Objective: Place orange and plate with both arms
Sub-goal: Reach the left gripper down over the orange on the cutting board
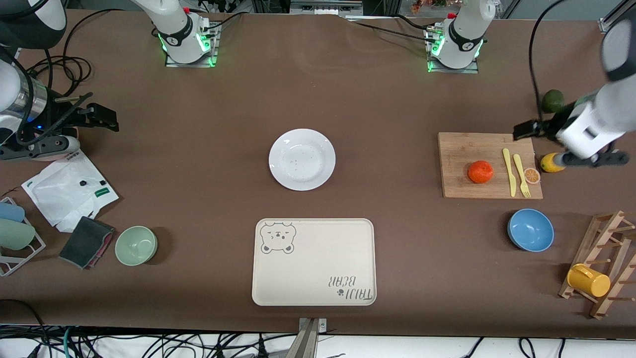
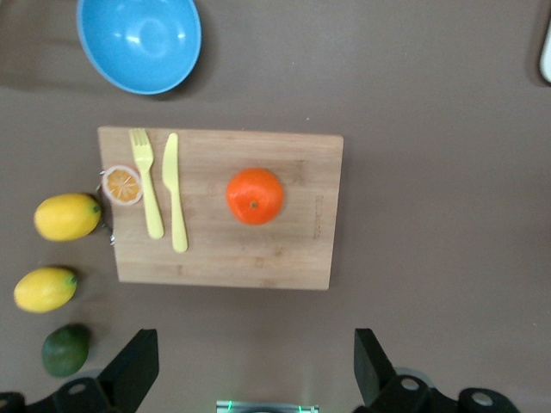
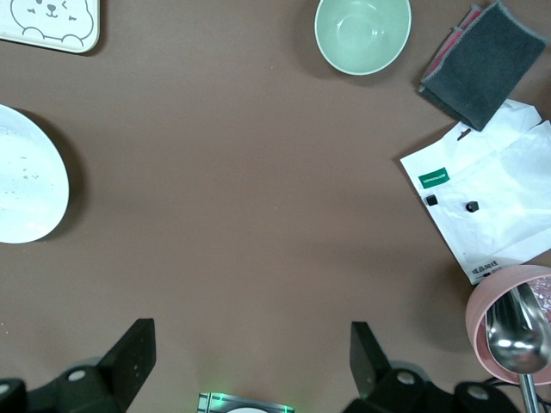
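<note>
The orange needs to go on the plate [image 1: 302, 159], so my left gripper should next grab the orange around its round middle [image 1: 480, 172].
The orange [image 1: 480, 171] sits on a wooden cutting board [image 1: 462, 149] toward the left arm's end of the table; it also shows in the left wrist view [image 2: 255, 195]. The white plate [image 1: 302, 159] lies bare at the table's middle, and part of it shows in the right wrist view [image 3: 26, 185]. My left gripper [image 1: 566, 144] hangs open and empty high over the table beside the board [image 2: 254, 348]. My right gripper [image 1: 74, 130] hangs open and empty over the right arm's end of the table [image 3: 251, 337], apart from the plate.
A cream bear tray [image 1: 318, 258] lies nearer the camera than the plate. On the board are a yellow knife and fork [image 1: 515, 174]. At its edge lies an orange-slice disc [image 1: 532, 175]; beside the board are lemons [image 2: 67, 216], blue bowl [image 1: 530, 229]. A green bowl [image 1: 136, 245], white bag [image 1: 69, 191], mug rack [image 1: 603, 268] stand around.
</note>
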Motion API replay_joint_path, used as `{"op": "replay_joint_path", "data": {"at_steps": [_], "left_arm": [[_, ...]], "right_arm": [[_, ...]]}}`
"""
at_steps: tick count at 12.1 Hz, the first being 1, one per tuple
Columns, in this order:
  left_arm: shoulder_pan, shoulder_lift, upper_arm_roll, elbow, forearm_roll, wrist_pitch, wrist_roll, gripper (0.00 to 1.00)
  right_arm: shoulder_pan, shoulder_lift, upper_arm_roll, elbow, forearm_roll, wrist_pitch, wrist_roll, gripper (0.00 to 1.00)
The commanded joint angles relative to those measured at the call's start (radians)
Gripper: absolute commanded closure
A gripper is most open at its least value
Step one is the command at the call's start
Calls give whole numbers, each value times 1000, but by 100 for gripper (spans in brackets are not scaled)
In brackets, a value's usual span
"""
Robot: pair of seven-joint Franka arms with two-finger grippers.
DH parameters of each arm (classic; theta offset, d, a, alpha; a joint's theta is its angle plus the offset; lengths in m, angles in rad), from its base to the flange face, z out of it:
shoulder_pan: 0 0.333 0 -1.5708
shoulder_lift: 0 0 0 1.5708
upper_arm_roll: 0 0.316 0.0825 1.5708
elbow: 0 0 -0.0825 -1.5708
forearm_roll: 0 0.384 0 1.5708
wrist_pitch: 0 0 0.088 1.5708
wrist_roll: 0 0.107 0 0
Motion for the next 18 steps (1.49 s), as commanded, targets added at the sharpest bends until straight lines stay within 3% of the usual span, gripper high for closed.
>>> {"op": "replay_joint_path", "data": {"at_steps": [1,3,7,11,12,18], "left_arm": [[-14,120,-6,19,56,73,10,0],[-37,178,-9,-22,98,155,10,0],[-31,170,-9,-275,151,425,12,0],[-16,169,-7,-451,213,655,16,0],[-13,169,-7,-476,256,710,16,0],[-5,181,-7,-519,270,748,16,0]], "right_arm": [[-3,0,0,2,4,-1,-8,0],[-4,2,0,2,5,-1,-7,0],[2,2,0,2,5,1,-7,0],[5,3,3,0,7,-1,-7,0],[5,3,3,-3,7,-1,-7,0],[6,11,3,-3,7,2,-7,0]]}}
